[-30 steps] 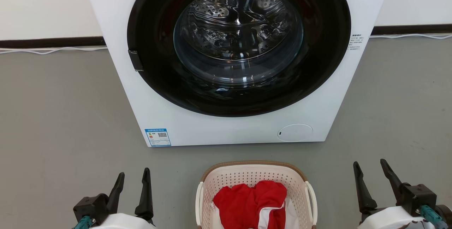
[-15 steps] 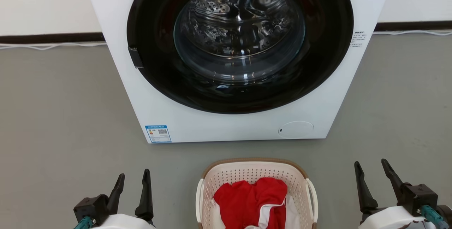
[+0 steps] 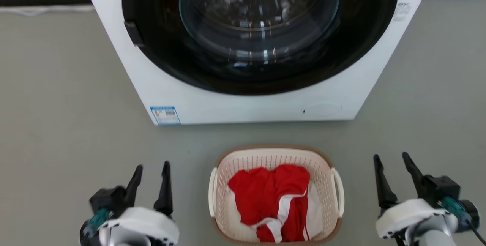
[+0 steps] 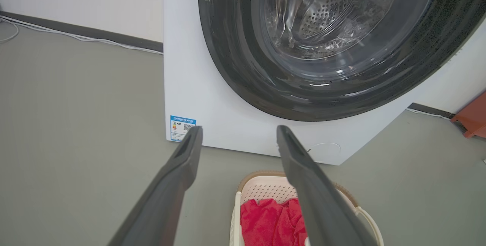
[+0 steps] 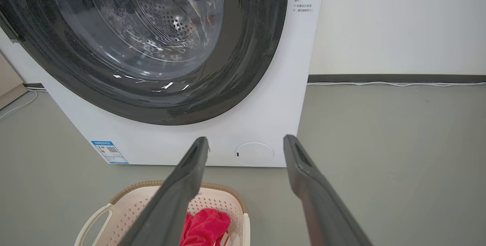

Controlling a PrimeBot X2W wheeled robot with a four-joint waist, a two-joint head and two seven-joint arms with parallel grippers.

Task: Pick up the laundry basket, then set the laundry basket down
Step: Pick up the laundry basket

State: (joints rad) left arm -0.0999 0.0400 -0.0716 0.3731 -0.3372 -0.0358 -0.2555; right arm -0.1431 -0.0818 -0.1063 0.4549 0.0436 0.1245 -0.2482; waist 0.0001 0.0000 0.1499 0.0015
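Observation:
My left gripper grabs the laundry basket by its white loop handle [image 3: 212, 192] next. Loose red and white clothes [image 3: 271, 196] are at risk of spilling if the basket tips.
The laundry basket [image 3: 243, 162] stands on the grey floor in front of the washing machine, cream-white and perforated, with a brown rim and white loop handles at both sides. Red and white clothes [image 3: 271, 196] lie in it. My left gripper [image 3: 152, 169] hangs open to the basket's left, well apart from it. My right gripper [image 3: 391, 159] hangs open to its right, also apart. In the left wrist view the basket [image 4: 262, 190] lies low between and right of my open left gripper [image 4: 239, 132]. In the right wrist view the basket [image 5: 133, 204] sits lower left of my open right gripper [image 5: 246, 141].
A white front-loading washing machine [image 3: 212, 103] with its dark round door stands just behind the basket. A white cable [image 3: 45, 10] runs along the dark skirting at the wall. An orange-red object [image 4: 472, 119] sits at the far right of the left wrist view.
The head view has tilted down, so the whole basket shows and the machine sits higher. Both grippers appear a little higher and stay open.

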